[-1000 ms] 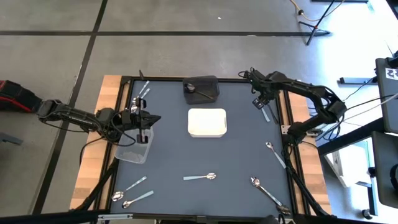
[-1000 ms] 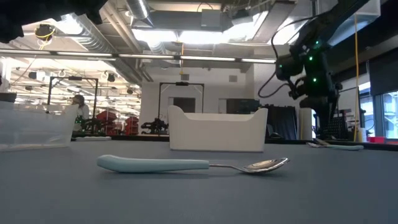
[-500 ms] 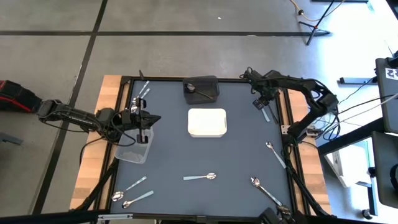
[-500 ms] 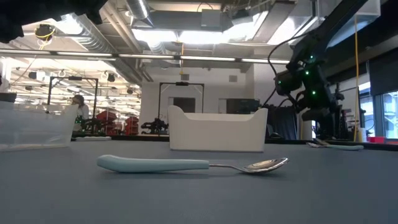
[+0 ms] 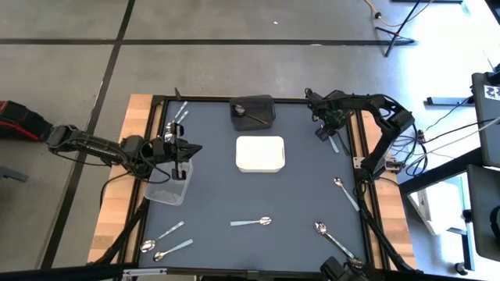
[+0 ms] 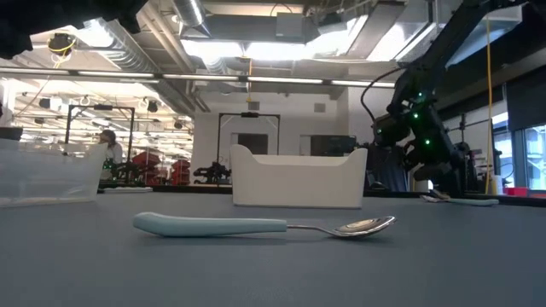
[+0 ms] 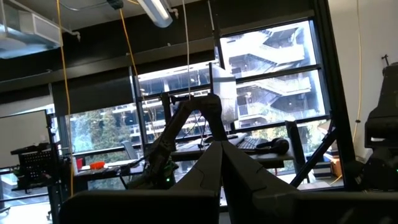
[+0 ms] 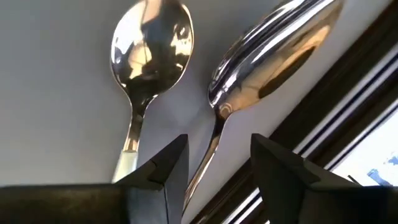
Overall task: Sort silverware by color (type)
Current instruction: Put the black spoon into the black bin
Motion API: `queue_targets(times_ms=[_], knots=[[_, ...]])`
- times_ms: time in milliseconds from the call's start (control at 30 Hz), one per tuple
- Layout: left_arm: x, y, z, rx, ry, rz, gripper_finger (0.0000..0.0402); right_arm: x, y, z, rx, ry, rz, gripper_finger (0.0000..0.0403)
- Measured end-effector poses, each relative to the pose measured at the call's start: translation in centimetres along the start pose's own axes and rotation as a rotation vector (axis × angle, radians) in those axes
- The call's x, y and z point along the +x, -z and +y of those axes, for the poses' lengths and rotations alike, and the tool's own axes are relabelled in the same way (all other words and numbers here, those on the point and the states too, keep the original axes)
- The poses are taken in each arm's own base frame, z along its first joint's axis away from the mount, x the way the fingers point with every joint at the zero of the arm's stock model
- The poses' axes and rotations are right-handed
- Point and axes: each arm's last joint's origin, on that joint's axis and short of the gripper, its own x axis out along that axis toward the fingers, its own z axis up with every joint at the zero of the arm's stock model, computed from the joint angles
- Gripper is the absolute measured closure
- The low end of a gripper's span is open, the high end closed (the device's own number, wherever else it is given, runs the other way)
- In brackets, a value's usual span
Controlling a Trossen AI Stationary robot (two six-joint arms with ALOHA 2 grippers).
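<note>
The right gripper grabs the black spoon by its thin neck behind the bowl [image 8: 218, 126] next. That spoon then gets sorted into the black container.
Two shiny spoons, one of them black, lie side by side on the mat at the table's right edge [image 5: 336, 142]; the right wrist view shows their bowls [image 8: 151, 43] [image 8: 280, 50]. My right gripper [image 8: 214, 168] [image 5: 328, 131] is open just above them, its fingers on either side of the black spoon's thin metal neck, touching nothing that I can see. My left gripper [image 5: 186, 150] is shut and empty, held level above the clear container [image 5: 168, 187] at the left. Other spoons lie loose on the mat: one with a pale handle near the front middle [image 5: 251, 222] [image 6: 256, 226] and two at the front left [image 5: 166, 240].
A white container [image 5: 260, 153] stands mid-table. A black container [image 5: 252, 112] at the far edge holds a spoon. Two spoons lie at the far left [image 5: 178, 115], one at the right [image 5: 346, 193], and more at the front right [image 5: 336, 242]. A raised frame [image 5: 361, 156] borders the mat.
My right gripper has gone down toward the two spoons at the table's right edge, and its arm has folded in closer over them. The spoons have kept still.
</note>
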Motion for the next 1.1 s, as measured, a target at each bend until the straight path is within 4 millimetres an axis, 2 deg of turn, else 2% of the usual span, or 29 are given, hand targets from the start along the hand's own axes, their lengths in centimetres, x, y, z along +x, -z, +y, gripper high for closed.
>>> queue_targets(times_ms=[133, 367, 533, 1100], knots=[[0.00, 0.01, 0.00, 0.000, 0.000, 0.001, 0.0399, 0.11, -0.12, 0.05, -0.005, -0.001, -0.002, 0.0250], [0.00, 0.03, -0.02, -0.002, 0.004, 0.003, 0.0399, 0.26, -0.15, -0.26, 0.011, -0.011, 0.002, 0.0300], [0.00, 0.03, -0.03, -0.003, 0.006, 0.002, 0.0399, 0.54, -0.29, -0.13, 0.011, 0.001, 0.012, 0.0322], [0.00, 0.03, -0.03, -0.004, 0.006, 0.003, 0.0399, 0.65, -0.48, -0.03, -0.012, -0.004, 0.003, 0.0327]])
